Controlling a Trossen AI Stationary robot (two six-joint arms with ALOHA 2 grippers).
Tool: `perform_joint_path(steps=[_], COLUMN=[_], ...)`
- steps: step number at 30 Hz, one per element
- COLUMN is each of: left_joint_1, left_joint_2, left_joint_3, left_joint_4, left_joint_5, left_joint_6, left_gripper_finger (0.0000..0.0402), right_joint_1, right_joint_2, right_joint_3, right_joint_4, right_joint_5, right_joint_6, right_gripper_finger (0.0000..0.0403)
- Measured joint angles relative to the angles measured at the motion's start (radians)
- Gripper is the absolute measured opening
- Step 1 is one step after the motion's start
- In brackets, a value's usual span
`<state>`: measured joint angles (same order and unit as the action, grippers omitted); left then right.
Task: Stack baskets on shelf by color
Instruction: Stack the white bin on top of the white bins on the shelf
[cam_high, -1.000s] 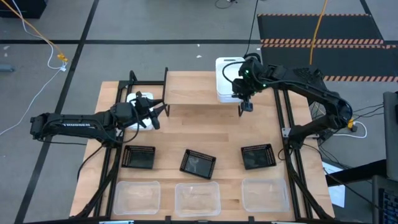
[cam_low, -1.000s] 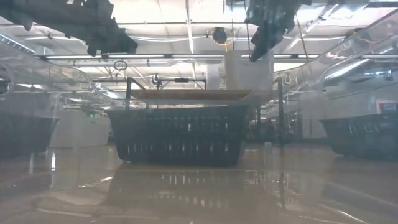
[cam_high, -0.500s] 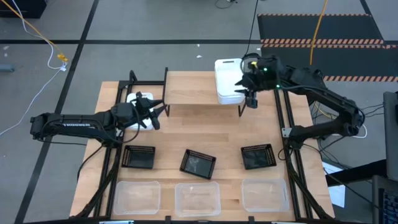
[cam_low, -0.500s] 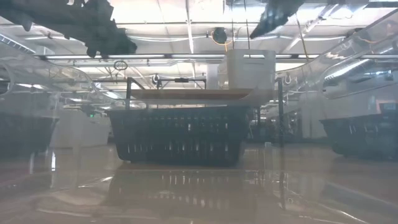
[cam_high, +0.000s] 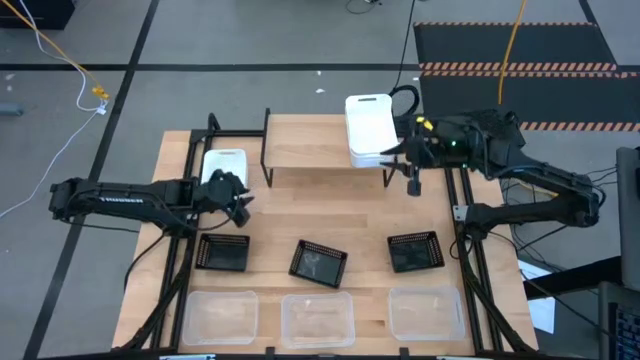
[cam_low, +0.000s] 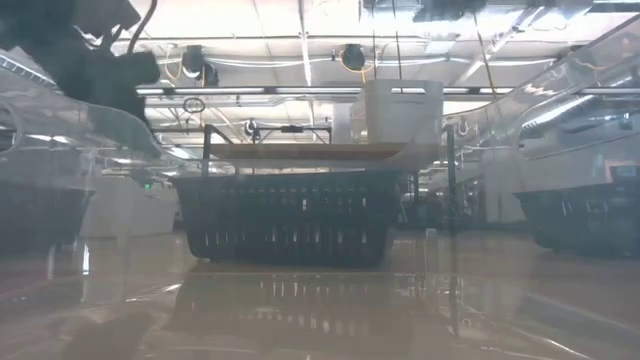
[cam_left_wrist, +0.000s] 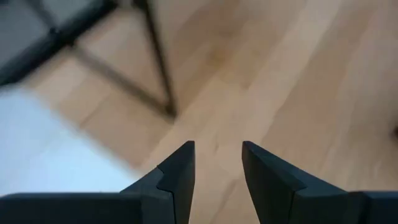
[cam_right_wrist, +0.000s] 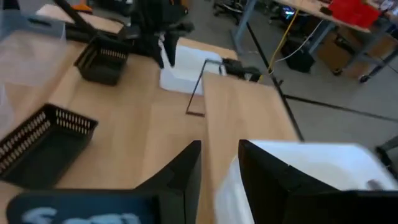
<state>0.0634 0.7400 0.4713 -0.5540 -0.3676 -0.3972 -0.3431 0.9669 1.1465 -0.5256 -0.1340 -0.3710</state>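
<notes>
The lone white basket needs to be picked up by its rim (cam_high: 243, 168) with my left gripper next, so that it can be stacked with the others on the shelf (cam_high: 312, 142).
White baskets (cam_high: 368, 128) stand stacked on the right end of the light-wood shelf (cam_high: 312, 142); the low view shows them (cam_low: 402, 110) above the plank (cam_low: 300, 152). A third white basket (cam_high: 224, 164) rests on the table left of the shelf. Three black mesh baskets (cam_high: 318, 262) form a row nearer, and three clear ones (cam_high: 318, 318) line the near edge. My left gripper (cam_high: 241, 204) is open, just near of the lone white basket (cam_left_wrist: 56, 168). My right gripper (cam_high: 413, 186) is open, right of the stack (cam_right_wrist: 311, 171).
The shelf's thin black legs (cam_high: 266, 150) stand close to my left gripper (cam_left_wrist: 217, 152). In the low view a black basket (cam_low: 285, 215) fills the foreground. Bare wood lies between the shelf and the black row. My right gripper (cam_right_wrist: 219, 152) is near the table's right frame (cam_high: 455, 190).
My right gripper has pulled away from the white stack, rising and swinging toward the table's right and near side; the stack stays on the shelf. My left gripper has drawn back from the lone white basket toward the near edge, leaving that basket partly uncovered.
</notes>
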Motion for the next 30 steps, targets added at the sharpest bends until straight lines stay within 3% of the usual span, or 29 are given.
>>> perform_joint_path(steps=[3,9,14,20,24,30], left_joint_1=[-0.015,-0.013,-0.003,0.024,0.063,0.103], left_joint_2=[0.006,0.007,0.028,0.123,0.196,0.292], left_joint_3=[0.044,0.15,0.125,0.105,0.106,0.105], left_joint_4=[-0.101,-0.257,-0.292,-0.292,-0.323,-0.356], left_joint_5=[-0.049,-0.142,-0.081,-0.095,-0.066,-0.007], left_joint_6=[-0.074,-0.043,-0.095,-0.14,-0.19,-0.253], left_gripper_finger=[0.0136,0.0151,0.0214,0.0278,0.0272,0.0215], right_joint_1=[0.009,0.036,0.077,0.084,0.084,0.084], right_joint_2=[-0.022,-0.03,-0.064,-0.113,-0.136,-0.162], right_joint_3=[-0.103,-0.24,-0.296,-0.343,-0.345,-0.346], right_joint_4=[0.044,0.126,0.141,0.186,0.173,0.169], right_joint_5=[0.003,0.003,0.002,0.008,0.004,0.003], right_joint_6=[0.0,0.071,0.108,0.121,0.153,0.15], right_gripper_finger=[0.0098,0.0098,0.0098,0.0098,0.0098,0.0098])
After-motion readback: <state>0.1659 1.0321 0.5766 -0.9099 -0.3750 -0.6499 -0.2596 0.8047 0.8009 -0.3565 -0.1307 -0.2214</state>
